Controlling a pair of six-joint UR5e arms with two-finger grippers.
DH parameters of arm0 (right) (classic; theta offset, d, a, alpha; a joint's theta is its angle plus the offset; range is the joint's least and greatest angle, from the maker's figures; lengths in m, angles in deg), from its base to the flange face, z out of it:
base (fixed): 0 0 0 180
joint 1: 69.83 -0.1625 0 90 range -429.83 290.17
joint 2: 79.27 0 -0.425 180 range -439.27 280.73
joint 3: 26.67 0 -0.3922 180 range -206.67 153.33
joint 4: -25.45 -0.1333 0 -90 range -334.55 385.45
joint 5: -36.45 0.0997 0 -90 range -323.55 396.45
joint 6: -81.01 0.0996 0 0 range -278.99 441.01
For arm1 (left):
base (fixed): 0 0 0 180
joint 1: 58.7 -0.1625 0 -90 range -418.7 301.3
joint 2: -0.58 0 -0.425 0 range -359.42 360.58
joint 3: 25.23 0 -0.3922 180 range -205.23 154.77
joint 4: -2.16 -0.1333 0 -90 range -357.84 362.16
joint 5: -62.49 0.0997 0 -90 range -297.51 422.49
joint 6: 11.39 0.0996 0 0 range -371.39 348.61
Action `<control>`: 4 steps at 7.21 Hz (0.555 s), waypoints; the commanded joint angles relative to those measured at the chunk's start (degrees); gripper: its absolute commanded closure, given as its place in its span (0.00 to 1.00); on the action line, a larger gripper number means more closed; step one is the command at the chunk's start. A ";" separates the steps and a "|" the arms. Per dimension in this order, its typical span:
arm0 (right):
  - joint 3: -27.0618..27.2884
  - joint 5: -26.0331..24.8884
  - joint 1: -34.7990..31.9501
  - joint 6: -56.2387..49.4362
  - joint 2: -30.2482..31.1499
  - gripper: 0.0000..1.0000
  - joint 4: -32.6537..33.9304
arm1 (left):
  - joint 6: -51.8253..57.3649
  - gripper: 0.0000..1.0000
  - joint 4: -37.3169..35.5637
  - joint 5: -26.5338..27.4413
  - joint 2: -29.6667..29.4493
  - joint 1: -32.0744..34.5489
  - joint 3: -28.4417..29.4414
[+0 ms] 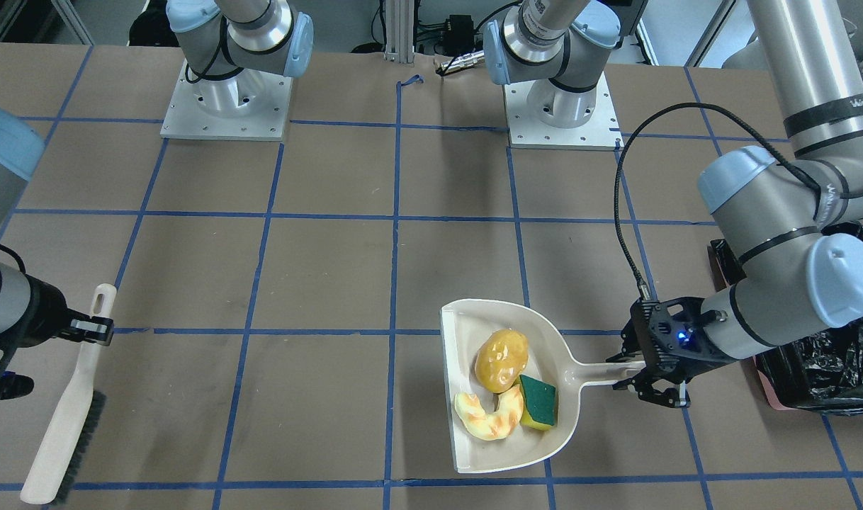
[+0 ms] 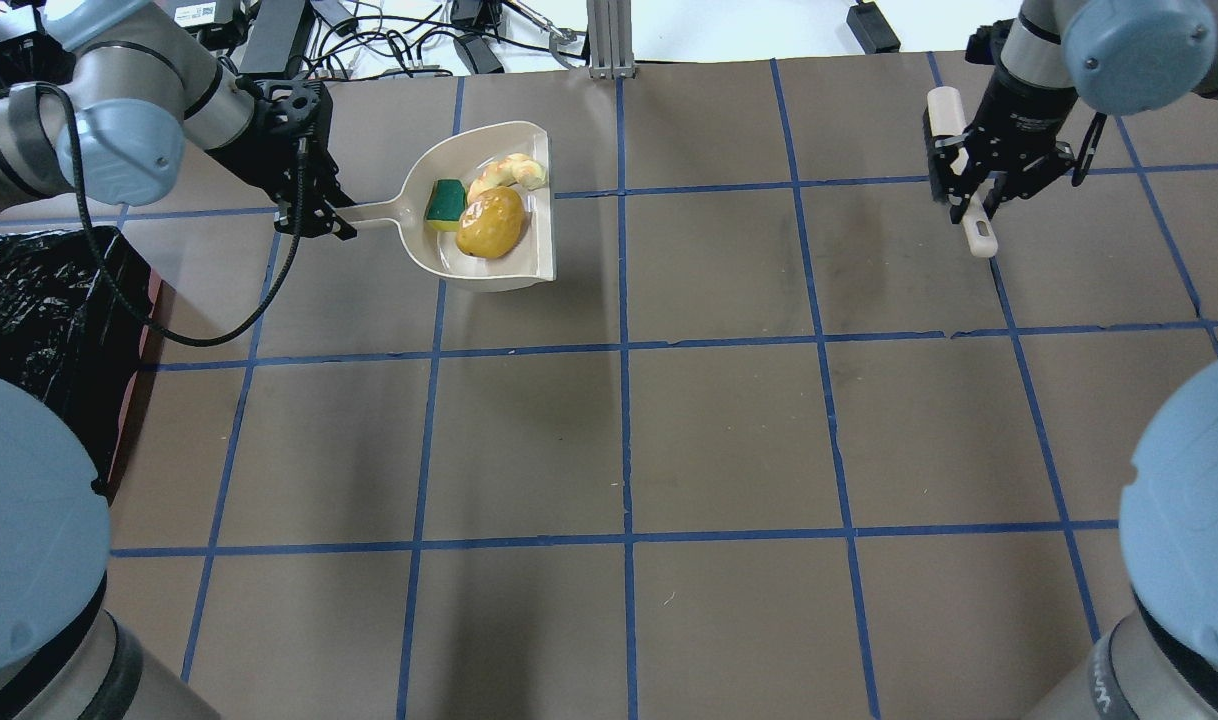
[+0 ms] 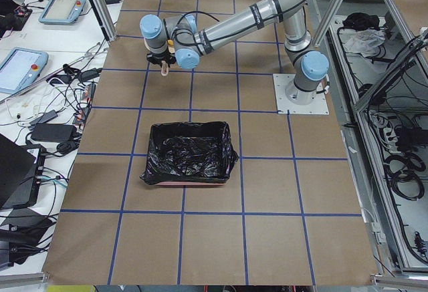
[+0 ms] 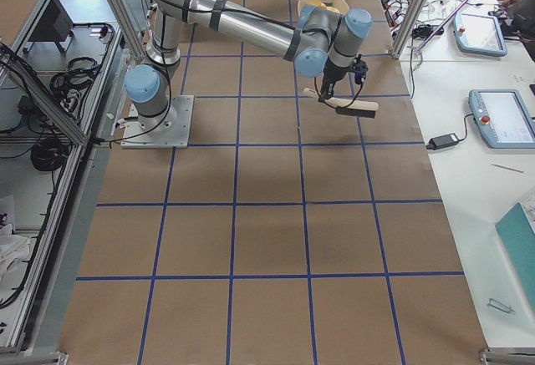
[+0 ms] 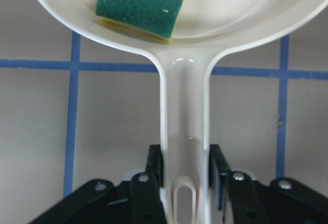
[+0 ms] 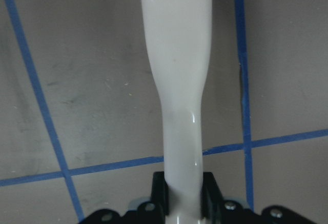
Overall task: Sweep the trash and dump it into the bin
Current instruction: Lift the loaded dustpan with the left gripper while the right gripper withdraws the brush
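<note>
The brush's bristles are held above the blue tape, so my right gripper needs to stay closed on the brush and lower it about 6 cm until the brush's head lies on the tabletop, before letting go.
The beige dustpan (image 1: 502, 453) is raised above the table and holds all the trash: the yellow-brown lump (image 1: 501, 358), the orange peel piece (image 1: 488, 418) and the green-and-yellow sponge wedge (image 1: 539, 402). My left gripper (image 1: 633, 368) is shut on the dustpan's handle (image 5: 184, 121), as the left wrist view shows. The black-lined bin (image 1: 828, 375) stands just behind the left arm, its pink body at the edge. My right gripper (image 1: 95, 329) is shut on the handle of a beige brush (image 1: 63, 425), far to the other side.
The two arm bases (image 1: 226, 106) stand at the robot's edge of the table. The brown tabletop is marked with a blue tape grid (image 2: 624, 345). The bin also shows in the overhead view (image 2: 29, 320) at the left picture edge.
</note>
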 commanded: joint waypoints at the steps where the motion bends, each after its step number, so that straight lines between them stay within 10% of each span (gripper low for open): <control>1: 5.68 0.53 4.94 -11.16 -0.25 1.00 6.85 | 0.10 1.00 5.14 -4.86 2.49 -3.81 0.15; 4: 8.26 0.98 5.49 -11.05 0.01 1.00 9.43 | 2.20 1.00 15.65 0.40 6.19 -10.29 3.03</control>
